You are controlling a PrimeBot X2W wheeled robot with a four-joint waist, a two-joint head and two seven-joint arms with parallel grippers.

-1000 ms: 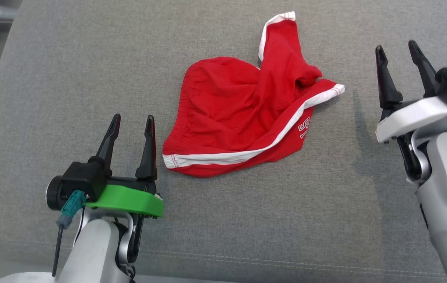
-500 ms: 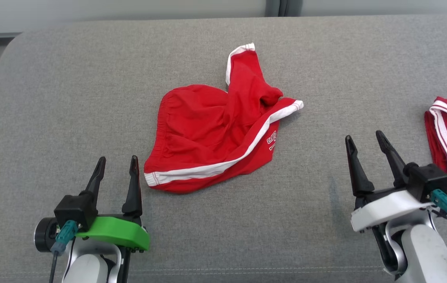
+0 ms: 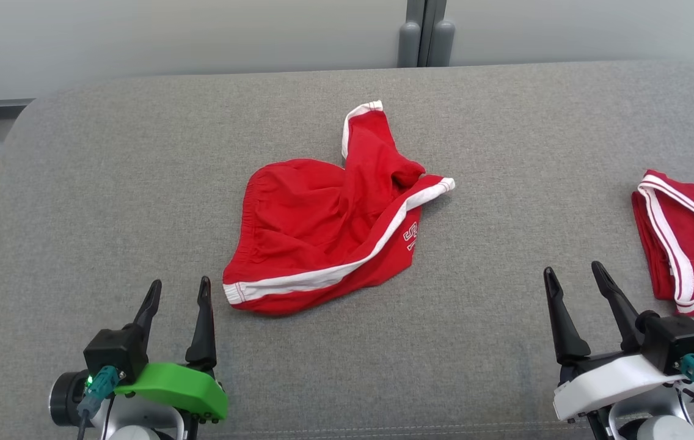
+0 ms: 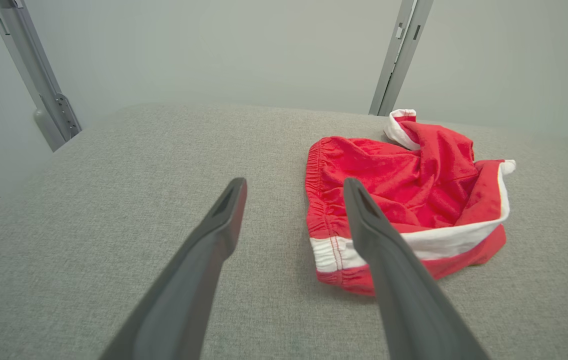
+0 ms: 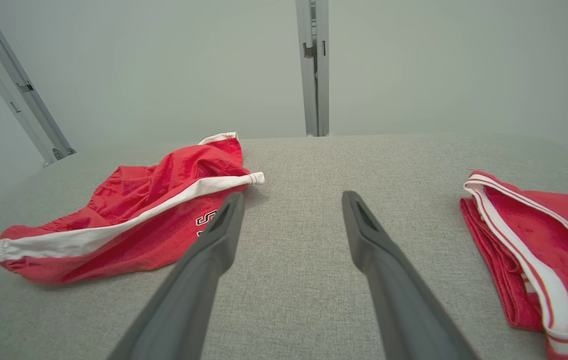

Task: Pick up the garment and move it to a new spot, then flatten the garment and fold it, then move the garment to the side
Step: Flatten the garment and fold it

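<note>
One corner of the garment sticks up off the cushion while the rest of the garment lies slack. My right gripper will next grab the garment by the white-striped hem corner (image 3: 447,184) (image 5: 256,178).
The garment (image 3: 322,238) is a pair of red shorts with white side stripes, lying crumpled in the middle of the grey cushion (image 3: 109,183). It also lies right of centre in the left wrist view (image 4: 404,200) and at the left in the right wrist view (image 5: 129,215). My left gripper (image 3: 179,290) is open near the front edge, just left of the garment's waistband corner, touching nothing. My right gripper (image 3: 570,275) is open at the lower right, well clear of the garment, with nothing between its fingers.
A second red garment with white trim (image 3: 686,244) lies folded at the cushion's right edge, close beside my right gripper, also in the right wrist view (image 5: 539,250). A pale wall with a grey post (image 3: 423,33) runs behind the cushion. The cushion's rounded left corner (image 3: 23,122) drops off.
The head camera has tilted up, bringing the wall and the second red garment into view. Both grippers now sit nearer the front edge, the right one having drawn back. The garment lies as before.
</note>
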